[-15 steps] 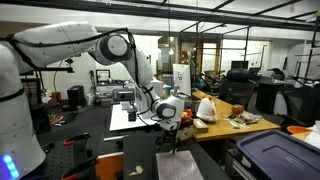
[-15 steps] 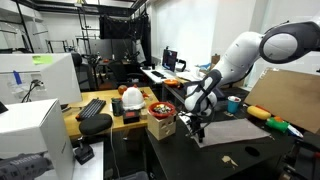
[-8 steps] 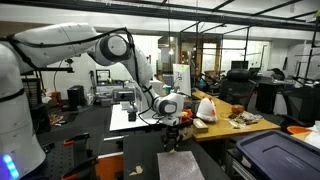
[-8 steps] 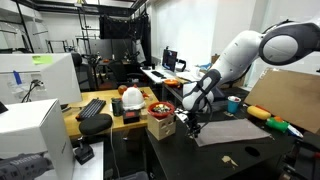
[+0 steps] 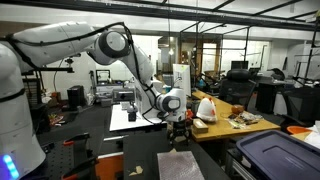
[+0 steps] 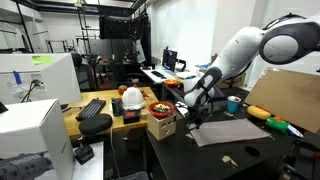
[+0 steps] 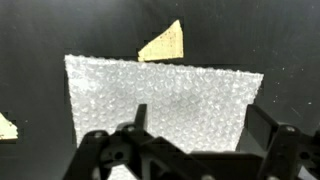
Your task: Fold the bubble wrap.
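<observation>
I should grab the bubble wrap (image 7: 160, 100) with my gripper near the middle of its end edge, beside the tan triangular scrap. Then the opposite end stays free to fold.
The bubble wrap (image 7: 160, 100) lies flat and unfolded on the black table, a pale translucent rectangle. It also shows in both exterior views (image 5: 180, 164) (image 6: 226, 131). My gripper (image 7: 203, 128) hovers above one short edge of the sheet with its jaws wide open and nothing between them. One finger is over the wrap and the other is near its right edge. In both exterior views the gripper (image 5: 180, 129) (image 6: 188, 119) hangs a little above the end of the sheet.
A tan triangular scrap (image 7: 164, 43) lies just beyond the wrap's far edge, and another scrap (image 7: 5, 125) lies at the left. A dark bin (image 5: 276, 156) stands nearby. A white plush chicken with a red comb (image 5: 205, 108) sits on the wooden desk. A cardboard sheet (image 6: 286, 96) leans behind the table.
The arm has swung a little sideways along the wrap's end and lifted slightly. The jaws stay open and the wrap has not moved.
</observation>
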Controlling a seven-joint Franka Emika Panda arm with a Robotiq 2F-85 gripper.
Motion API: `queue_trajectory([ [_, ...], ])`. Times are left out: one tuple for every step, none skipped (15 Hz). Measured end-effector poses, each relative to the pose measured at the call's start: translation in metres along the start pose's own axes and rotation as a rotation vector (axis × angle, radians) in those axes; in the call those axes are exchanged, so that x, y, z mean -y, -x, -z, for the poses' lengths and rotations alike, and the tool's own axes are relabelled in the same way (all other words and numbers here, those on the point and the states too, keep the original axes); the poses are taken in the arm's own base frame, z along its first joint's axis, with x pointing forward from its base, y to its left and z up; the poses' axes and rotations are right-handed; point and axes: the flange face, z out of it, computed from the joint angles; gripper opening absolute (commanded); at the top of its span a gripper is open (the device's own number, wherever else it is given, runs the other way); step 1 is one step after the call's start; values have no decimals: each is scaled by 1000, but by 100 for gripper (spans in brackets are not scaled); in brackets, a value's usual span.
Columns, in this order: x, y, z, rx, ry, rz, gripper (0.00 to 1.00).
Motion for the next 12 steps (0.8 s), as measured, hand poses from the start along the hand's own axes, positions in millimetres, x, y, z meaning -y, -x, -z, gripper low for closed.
queue_trajectory([
  [1,-6,-2,-2,3,-14,100],
  [2,-10,-4,-4,6,-23,100],
  [3,-14,-5,-4,9,-28,100],
  [3,-16,-6,-5,10,-33,100],
  [3,-17,-7,-5,11,-40,100],
  [3,-17,-7,-5,12,-53,100],
  [3,-16,-7,-4,12,-62,100],
  [2,-15,-7,-3,12,-72,100],
  [2,-14,-8,-2,12,-78,100],
  [1,-14,-9,-1,13,-88,100],
  [0,-12,-10,1,17,-94,100],
  [-2,-11,-13,9,23,-101,100],
])
